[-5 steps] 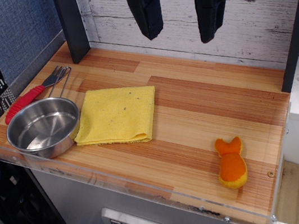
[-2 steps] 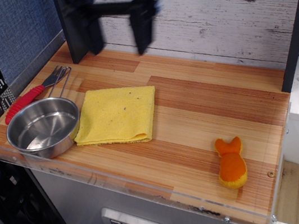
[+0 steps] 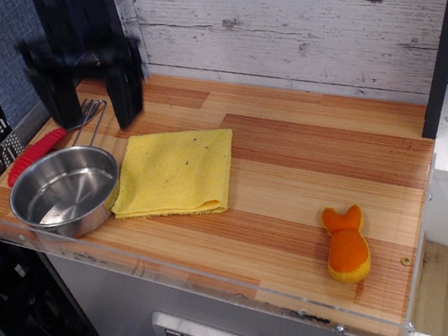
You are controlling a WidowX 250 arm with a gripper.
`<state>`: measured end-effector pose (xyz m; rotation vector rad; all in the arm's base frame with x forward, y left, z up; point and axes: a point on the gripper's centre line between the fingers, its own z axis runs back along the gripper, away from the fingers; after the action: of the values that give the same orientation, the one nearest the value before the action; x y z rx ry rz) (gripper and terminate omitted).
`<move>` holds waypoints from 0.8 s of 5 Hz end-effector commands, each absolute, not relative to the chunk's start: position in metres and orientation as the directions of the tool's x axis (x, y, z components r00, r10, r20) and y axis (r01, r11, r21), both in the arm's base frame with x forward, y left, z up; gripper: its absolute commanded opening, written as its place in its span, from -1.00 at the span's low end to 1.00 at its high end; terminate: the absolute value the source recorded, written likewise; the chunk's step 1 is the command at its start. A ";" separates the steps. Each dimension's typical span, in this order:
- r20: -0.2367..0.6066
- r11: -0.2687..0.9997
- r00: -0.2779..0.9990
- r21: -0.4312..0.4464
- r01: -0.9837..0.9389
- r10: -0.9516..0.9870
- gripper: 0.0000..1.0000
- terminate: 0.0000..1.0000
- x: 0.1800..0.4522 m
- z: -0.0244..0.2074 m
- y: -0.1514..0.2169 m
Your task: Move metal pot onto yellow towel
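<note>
My gripper takes hold of the pot by its rim [image 3: 116,170] next, to move the metal pot onto the yellow towel [image 3: 175,172].
The metal pot [image 3: 66,191] is a shiny round shallow pan with a thin wire-loop handle, sitting on the wooden table at the front left. The yellow towel [image 3: 175,172] lies folded right beside it on its right, touching or nearly touching the pot's rim. My gripper [image 3: 94,113] is black and motion-blurred. It hangs open and empty above the table's back left, over the pot's handle and the fork, with its two fingers [image 3: 126,94] wide apart. It is above and behind the pot.
A red-handled fork [image 3: 48,143] lies behind the pot by the left edge. A small orange plush toy [image 3: 347,252] lies at the front right. A clear acrylic rim [image 3: 181,270] runs along the front. A dark post stands at the back left, a plank wall behind.
My gripper has swept left and down from the upper middle-right to above the pot's handle, staying open. The pot, towel, fork and toy have not moved.
</note>
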<state>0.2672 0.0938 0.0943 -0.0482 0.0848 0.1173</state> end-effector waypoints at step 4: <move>-0.296 0.994 0.949 0.008 -0.112 0.109 1.00 -1.00 0.262 0.029 0.110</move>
<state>0.2617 0.1046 0.0168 -0.0208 0.3346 0.1038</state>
